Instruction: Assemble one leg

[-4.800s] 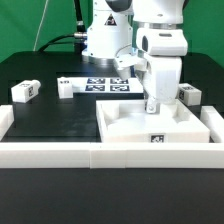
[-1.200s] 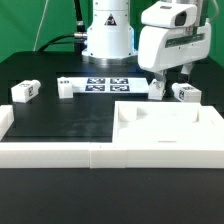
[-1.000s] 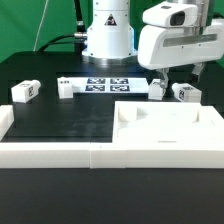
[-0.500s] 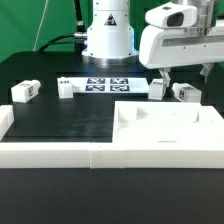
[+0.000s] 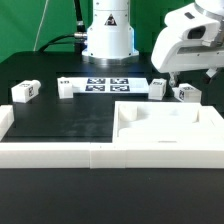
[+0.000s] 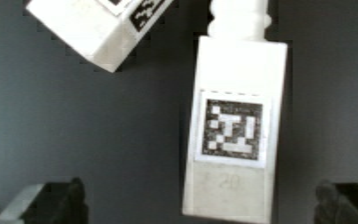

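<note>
My gripper takes the long white leg by its square marker tag section (image 5: 188, 93) (image 6: 231, 130) next, which leaves the leg's rounded end free for assembly.
Several white legs lie on the black table: one at the exterior view's left (image 5: 25, 90), one beside the marker board (image 5: 67, 87), and two at the right (image 5: 158, 87) (image 5: 187, 93). My gripper (image 5: 176, 74) hangs above the two right ones. In the wrist view a long leg (image 6: 234, 120) with a square marker tag lies lengthwise between my two dark fingertips (image 6: 51, 200), below them and untouched. A second, tilted leg (image 6: 96, 30) lies beside it. The gripper (image 6: 197, 205) is open and empty.
The large flat white panel (image 5: 190, 128) with raised edges lies at the front right. Long white border rails (image 5: 50, 155) run along the table's front. The marker board (image 5: 100, 84) lies at the back, before the robot base (image 5: 108, 35).
The arm has left the panel, risen and moved toward the exterior view's right. It now hangs over the two right legs. The panel has slid to the right, up to the side rail; no leg has moved.
</note>
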`<state>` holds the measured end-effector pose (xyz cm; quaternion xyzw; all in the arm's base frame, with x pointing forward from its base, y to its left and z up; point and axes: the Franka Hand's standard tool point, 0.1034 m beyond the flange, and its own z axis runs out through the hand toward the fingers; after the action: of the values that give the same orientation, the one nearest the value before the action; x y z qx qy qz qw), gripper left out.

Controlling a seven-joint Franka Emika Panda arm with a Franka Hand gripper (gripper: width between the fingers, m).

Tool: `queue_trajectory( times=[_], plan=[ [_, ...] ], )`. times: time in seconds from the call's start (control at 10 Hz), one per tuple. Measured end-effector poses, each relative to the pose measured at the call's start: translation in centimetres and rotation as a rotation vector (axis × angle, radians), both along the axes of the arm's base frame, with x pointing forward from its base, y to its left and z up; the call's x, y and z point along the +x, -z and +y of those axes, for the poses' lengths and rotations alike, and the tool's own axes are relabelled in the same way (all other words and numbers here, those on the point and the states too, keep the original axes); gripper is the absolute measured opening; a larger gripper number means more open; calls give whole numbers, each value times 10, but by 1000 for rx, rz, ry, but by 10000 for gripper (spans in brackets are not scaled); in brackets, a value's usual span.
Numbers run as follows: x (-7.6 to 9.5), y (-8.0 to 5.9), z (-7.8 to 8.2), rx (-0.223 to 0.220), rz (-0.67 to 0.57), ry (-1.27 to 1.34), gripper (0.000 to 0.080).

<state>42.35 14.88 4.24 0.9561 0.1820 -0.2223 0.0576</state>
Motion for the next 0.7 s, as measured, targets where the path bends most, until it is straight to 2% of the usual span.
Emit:
queue_trajectory(
  times=[0.1,0.6,0.7],
  plan=[
    [3,2,-1,-22,52,4,649],
    [-13,16,-9,-218,479,27,649],
    [-11,21,-8,-235,513,31,649]
  ],
)
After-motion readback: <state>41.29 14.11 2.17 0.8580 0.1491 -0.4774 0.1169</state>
